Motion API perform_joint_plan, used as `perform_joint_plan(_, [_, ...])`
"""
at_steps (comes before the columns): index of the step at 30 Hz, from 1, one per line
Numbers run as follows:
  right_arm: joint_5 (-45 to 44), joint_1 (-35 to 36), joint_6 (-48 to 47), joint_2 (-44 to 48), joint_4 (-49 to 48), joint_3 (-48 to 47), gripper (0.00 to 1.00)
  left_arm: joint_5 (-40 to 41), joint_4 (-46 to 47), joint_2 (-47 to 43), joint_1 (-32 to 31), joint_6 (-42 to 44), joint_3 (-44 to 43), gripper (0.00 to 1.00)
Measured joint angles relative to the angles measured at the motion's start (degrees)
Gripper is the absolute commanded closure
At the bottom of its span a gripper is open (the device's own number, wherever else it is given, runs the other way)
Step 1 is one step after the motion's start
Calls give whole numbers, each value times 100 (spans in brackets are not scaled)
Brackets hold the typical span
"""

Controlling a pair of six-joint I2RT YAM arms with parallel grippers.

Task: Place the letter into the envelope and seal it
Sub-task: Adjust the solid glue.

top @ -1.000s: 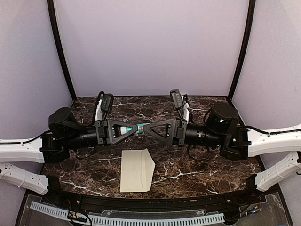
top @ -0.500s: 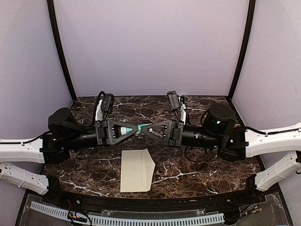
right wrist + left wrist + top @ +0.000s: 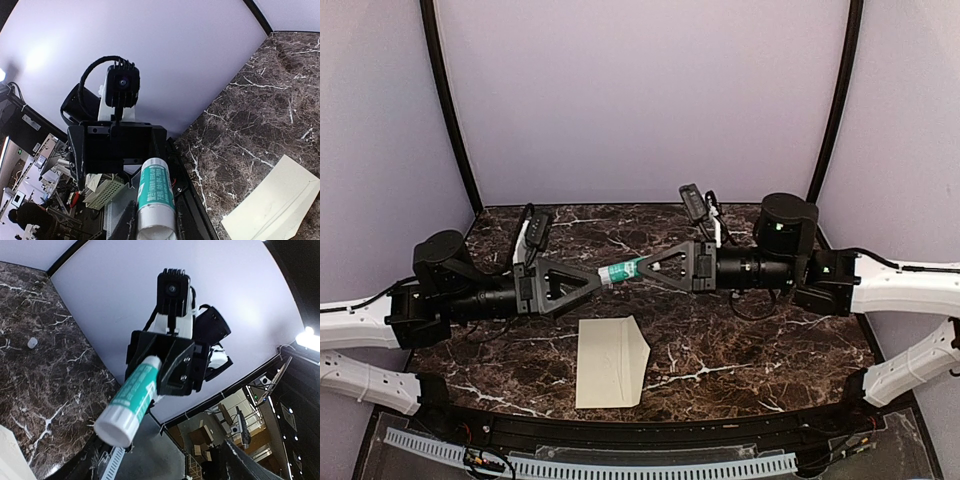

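The robot's left hand should next grab the glue stick by its free white end [image 3: 605, 275]. That leaves the glue stick's body and opposite end free to seal the envelope [image 3: 610, 362].
The cream envelope [image 3: 610, 362] lies flat on the marble table [image 3: 750, 350] near the front, its pointed flap toward the right; most of it also shows in the right wrist view [image 3: 277, 200], and one corner in the left wrist view. No letter shows apart from it. Above the table, my right gripper [image 3: 645, 270] is shut on a teal-and-white glue stick [image 3: 620, 270], which sits between its fingers [image 3: 125, 222] in the right wrist view [image 3: 155, 192]. My left gripper [image 3: 595, 282] stands open just left of the stick's free end and apart from it. The left wrist view looks straight at that end [image 3: 117, 425].
A small white cap [image 3: 32, 343] lies on the marble on the right. Purple walls close in the back and sides. A perforated white rail [image 3: 590, 466] runs along the table's near edge.
Both grippers met at the glue stick a second ago. The right one has shut on it, and the left one has opened and drawn back to the left. The stick now tilts with the right arm.
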State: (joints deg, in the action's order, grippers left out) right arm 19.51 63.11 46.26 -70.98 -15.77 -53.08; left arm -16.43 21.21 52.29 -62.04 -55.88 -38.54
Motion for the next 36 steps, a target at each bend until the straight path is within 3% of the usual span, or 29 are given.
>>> perform_joint_plan(5, [785, -428, -229, 15, 702, -264, 100, -103, -815, -22, 0, 101, -118, 18])
perform_joint_plan(16, [1971, -463, -538, -44, 1440, -472, 100, -942, -1469, 398, 0, 466, -544, 24])
perform_joint_plan(27, [2286, -463, -549, -168, 1572, -479, 100, -1515, -1480, 870, 0, 627, -654, 50])
perform_joint_plan(36, [2452, -463, -647, -372, 1635, -601, 100, -1749, -1388, 997, 0, 640, -654, 82])
